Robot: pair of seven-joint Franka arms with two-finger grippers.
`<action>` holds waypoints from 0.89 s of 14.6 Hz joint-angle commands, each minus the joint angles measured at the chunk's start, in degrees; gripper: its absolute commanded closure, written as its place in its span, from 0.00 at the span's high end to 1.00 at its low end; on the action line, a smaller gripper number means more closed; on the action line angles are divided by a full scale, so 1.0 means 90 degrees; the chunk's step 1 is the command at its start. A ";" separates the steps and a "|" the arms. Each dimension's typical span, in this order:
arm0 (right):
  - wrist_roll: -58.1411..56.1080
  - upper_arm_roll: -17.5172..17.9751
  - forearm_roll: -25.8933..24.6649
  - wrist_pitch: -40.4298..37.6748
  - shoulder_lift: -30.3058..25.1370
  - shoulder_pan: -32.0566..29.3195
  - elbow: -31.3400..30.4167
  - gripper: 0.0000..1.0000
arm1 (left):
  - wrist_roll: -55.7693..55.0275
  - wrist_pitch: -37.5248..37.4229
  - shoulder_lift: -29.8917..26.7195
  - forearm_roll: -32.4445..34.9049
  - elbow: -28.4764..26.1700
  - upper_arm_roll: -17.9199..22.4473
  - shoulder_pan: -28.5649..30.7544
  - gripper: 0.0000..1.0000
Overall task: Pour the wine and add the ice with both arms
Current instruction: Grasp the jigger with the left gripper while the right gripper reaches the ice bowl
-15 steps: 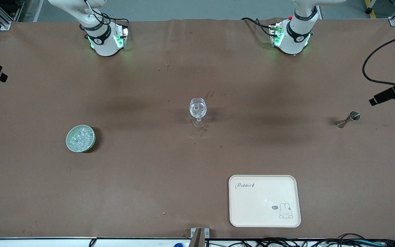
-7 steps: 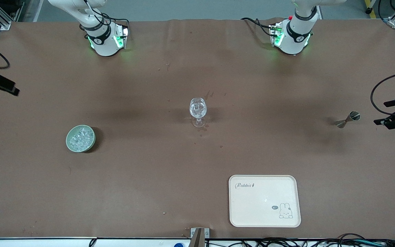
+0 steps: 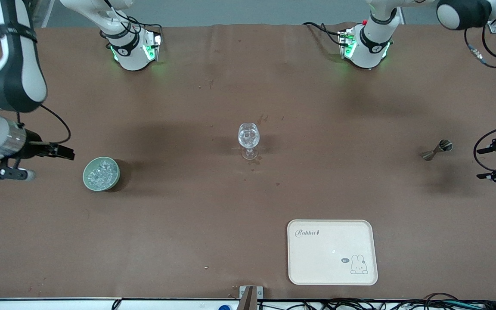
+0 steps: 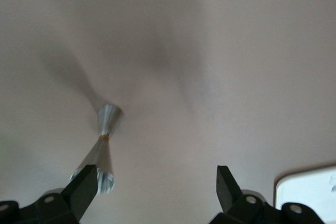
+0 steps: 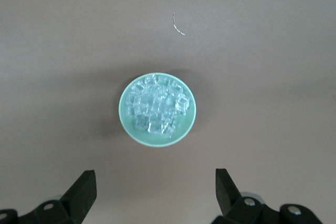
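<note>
I will grip one ice cube by its flat sides with my right gripper next, to add ice to the wine glass point(image 3: 248, 137).
Ice point(image 3: 100, 172) fills a pale green bowl point(image 3: 88, 181) toward the right arm's end of the table. In the right wrist view the ice point(image 5: 157, 108) lies ahead of my right gripper point(image 5: 155, 192). My right gripper point(image 3: 60, 153) hangs open and empty over the table beside that bowl. A clear wine glass point(image 3: 248, 137) stands upright mid-table. A metal jigger point(image 3: 437, 150) stands upright toward the left arm's end. My left gripper point(image 3: 485, 163) is open over the table beside it. One fingertip point(image 4: 84, 184) is close to the jigger point(image 4: 102, 148). Wine is out of view.
A cream tray point(image 3: 332, 252) with a rabbit print lies nearer the front camera than the glass; its corner point(image 4: 310, 192) shows in the left wrist view. Both arm bases point(image 3: 131, 49) point(image 3: 366, 45) stand along the table's back edge. Brown cloth covers the table.
Both arms have swung in from the table's ends. The right gripper came down beside the ice bowl, the left gripper beside the jigger. Both stayed open.
</note>
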 commanded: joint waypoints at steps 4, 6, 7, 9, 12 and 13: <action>-0.0174 -0.0007 -0.0007 0.1670 0.0327 -0.0051 -0.1159 0.98 | 0.0144 -0.1001 0.1078 -0.1437 0.0260 0.0082 0.1087 1.00; -0.0174 -0.0007 0.0022 0.1875 0.0513 -0.0042 -0.1276 0.91 | 0.0144 -0.1235 0.1216 -0.1798 0.0193 0.0043 0.1177 1.00; -0.0174 -0.0007 0.0023 0.2157 0.0533 -0.0013 -0.1470 0.86 | 0.0164 -0.1439 0.1235 -0.1839 0.0018 0.0004 0.1157 1.00; -0.0174 -0.0007 0.0023 0.2947 0.0592 -0.0003 -0.1977 0.78 | 0.0212 -0.1539 0.1206 -0.1849 -0.0334 -0.0122 0.1186 1.00; -0.0174 0.0002 0.0023 0.3127 0.0718 0.0036 -0.2077 0.69 | 0.0242 -0.1656 0.1158 -0.2092 -0.0783 -0.0191 0.1069 1.00; -0.0164 0.0002 0.0032 0.3165 0.0738 0.0075 -0.2087 0.68 | 0.0252 -0.1656 0.1148 -0.2112 -0.0852 -0.0230 0.1060 0.98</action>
